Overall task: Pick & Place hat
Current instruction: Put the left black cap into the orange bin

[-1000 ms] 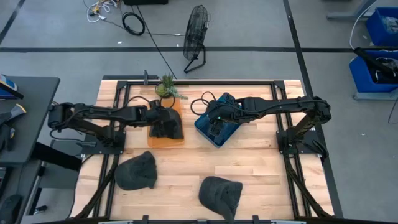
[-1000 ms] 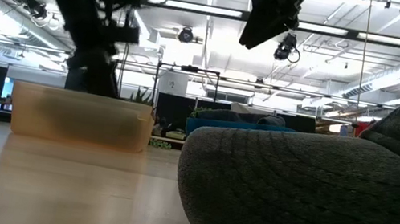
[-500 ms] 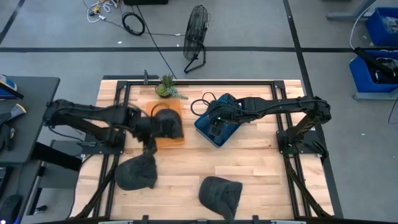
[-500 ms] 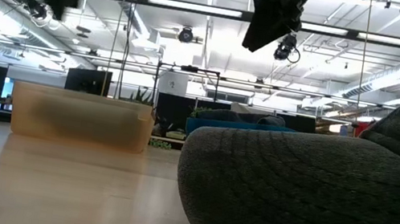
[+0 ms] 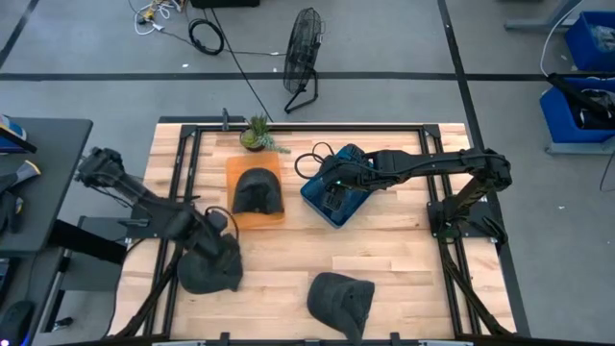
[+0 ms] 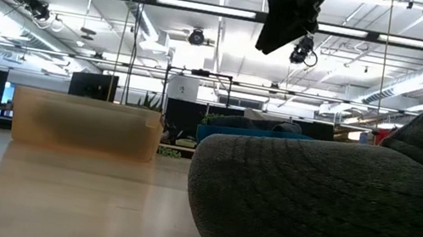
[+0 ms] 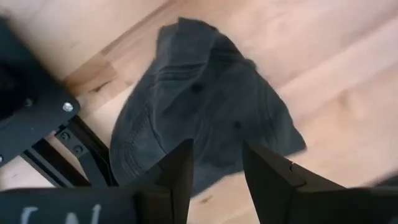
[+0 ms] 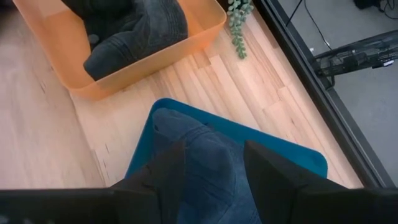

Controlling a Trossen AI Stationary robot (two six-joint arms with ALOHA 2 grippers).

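My left gripper takes hold of the dark hat near the table's corner by its top's edge (image 7: 214,171) beside the brim next, then places it in the orange bin.
Three dark hats show in the high view. One hat (image 5: 258,190) lies in the orange bin (image 5: 233,171). A second hat (image 5: 209,267) rests on the table near the near-left corner, and a third hat (image 5: 341,298) sits by the near edge. My left gripper (image 7: 217,168) is open and hovers above the near-left hat (image 7: 199,118), touching nothing. My right gripper (image 8: 214,168) is open above the blue bin (image 8: 292,152), over a dark hat (image 8: 202,155) that lies inside it.
A small potted plant (image 5: 258,135) stands at the far edge behind the orange bin. Black frame rails (image 5: 178,221) run along the table's left and right sides. Bare wood lies between the bins and the near hats. In the low view the near hat (image 6: 333,216) fills the foreground.
My left arm has swung away from the orange bin toward the table's near-left corner and now stands over the near-left hat. The hat in the orange bin has stayed lying there.
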